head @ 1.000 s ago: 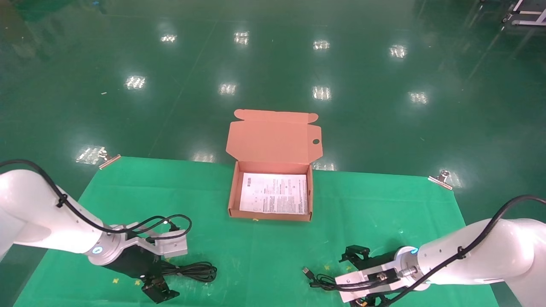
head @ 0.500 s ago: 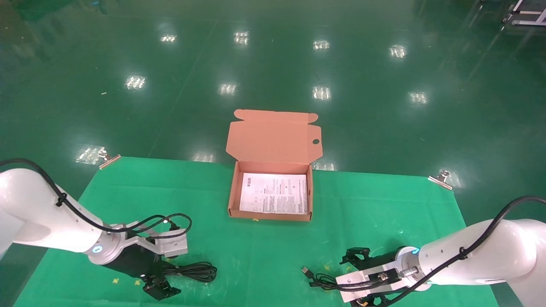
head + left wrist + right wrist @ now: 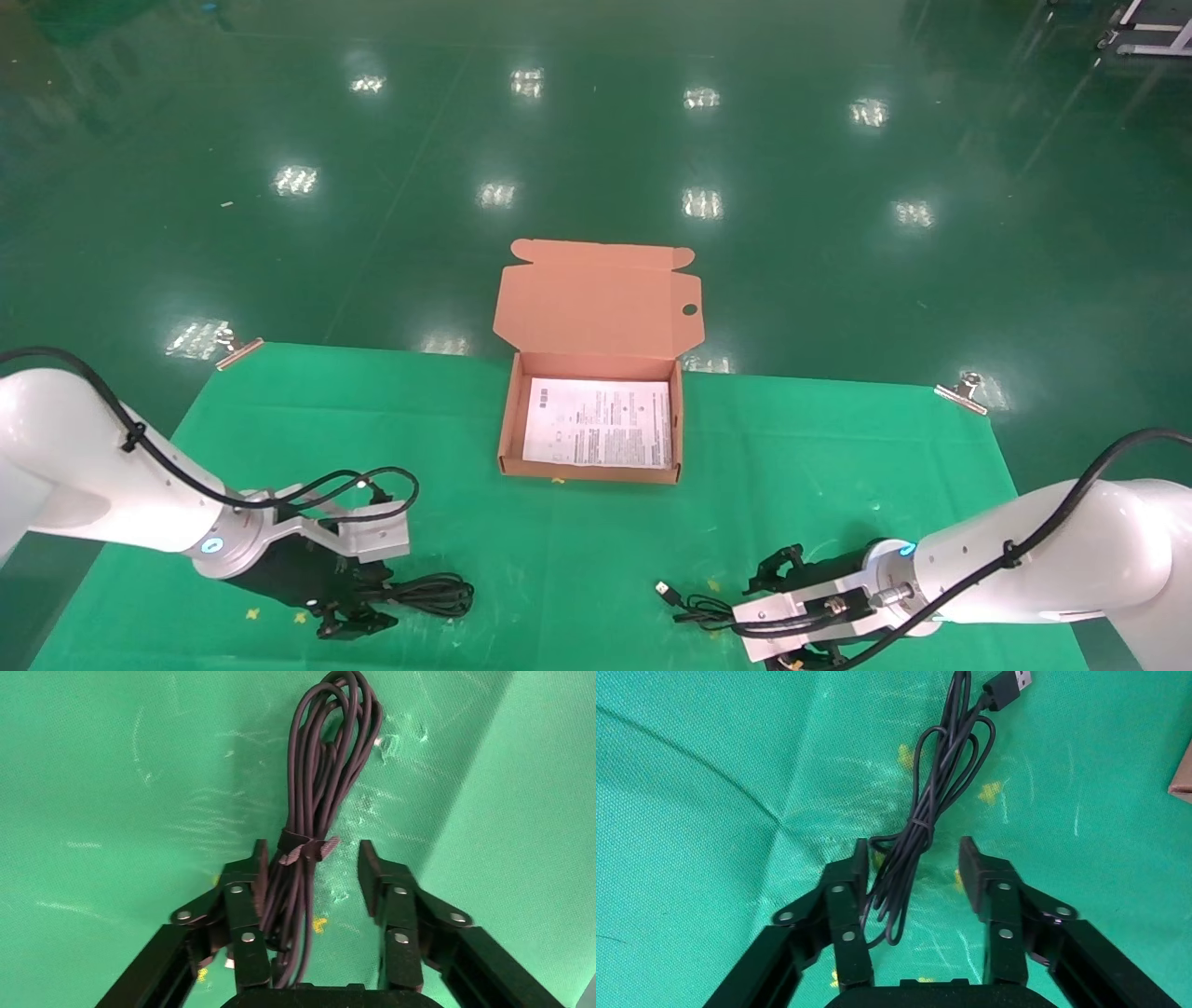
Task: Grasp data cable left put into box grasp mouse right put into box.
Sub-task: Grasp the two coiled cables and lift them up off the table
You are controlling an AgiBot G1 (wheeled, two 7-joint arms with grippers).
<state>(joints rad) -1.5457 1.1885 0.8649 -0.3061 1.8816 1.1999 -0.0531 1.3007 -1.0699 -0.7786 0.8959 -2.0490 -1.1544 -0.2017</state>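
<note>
I need to grab the data cable next with my left gripper by its strapped waist, where the strap holds the cable's parts together, because the slack loops spread out beyond the strap.
The data cable, a black bundle tied with a strap, lies on the green cloth at the front left. My left gripper stands open astride its strapped end, and the bundle rests against one finger. At the front right my right gripper is open over the mouse's thin cord, whose USB plug points away. The mouse itself is hidden. The box stands open at the middle back, holding only a white printed sheet.
The box's lid stands upright behind it. Metal clips hold the cloth's far corners, with the green floor beyond. A corner of the box shows in the right wrist view.
Both grippers have begun to close, the left around the bundled cable, the right around the mouse's cord. The cord's plug has shifted slightly left.
</note>
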